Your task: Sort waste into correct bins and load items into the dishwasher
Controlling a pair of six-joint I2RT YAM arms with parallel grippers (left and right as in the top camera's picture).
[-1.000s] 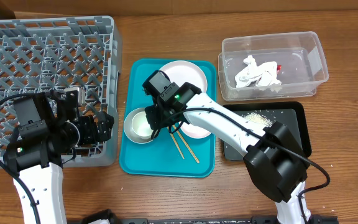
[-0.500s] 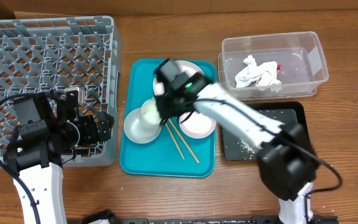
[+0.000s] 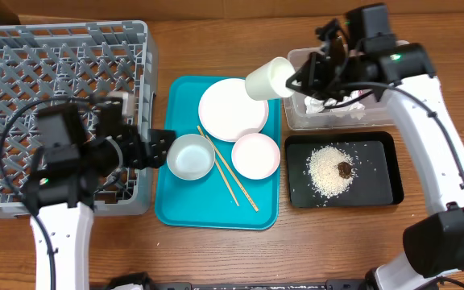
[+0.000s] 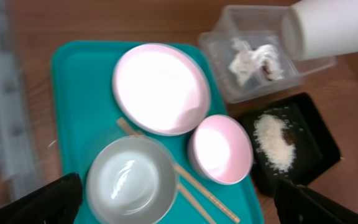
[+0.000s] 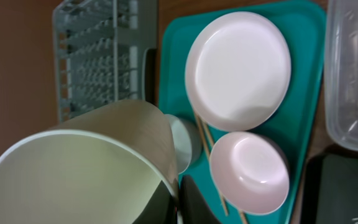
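Note:
My left gripper grabs the white cup around its outside at the cup's base end next, so the cup's rim stays free to enter the dishwasher first.
My right gripper is shut on the rim of the small white cup, which hangs tilted above the gap between the teal tray and the clear tub. My left gripper stands open just left of the grey bowl and touches nothing. Plate, pink bowl and chopsticks lie on the teal tray. A napkin and a red wrapper lie in the clear tub. Rice with a brown bit is heaped in the black tray.
The grey dish rack fills the left side, with my left arm over its front right corner. The teal tray lies between the rack and the two bins. Bare wood runs along the front edge.
My right arm lifted the cup off the teal tray and swung it up and right towards the clear tub. My left gripper moved right, close to the grey bowl.

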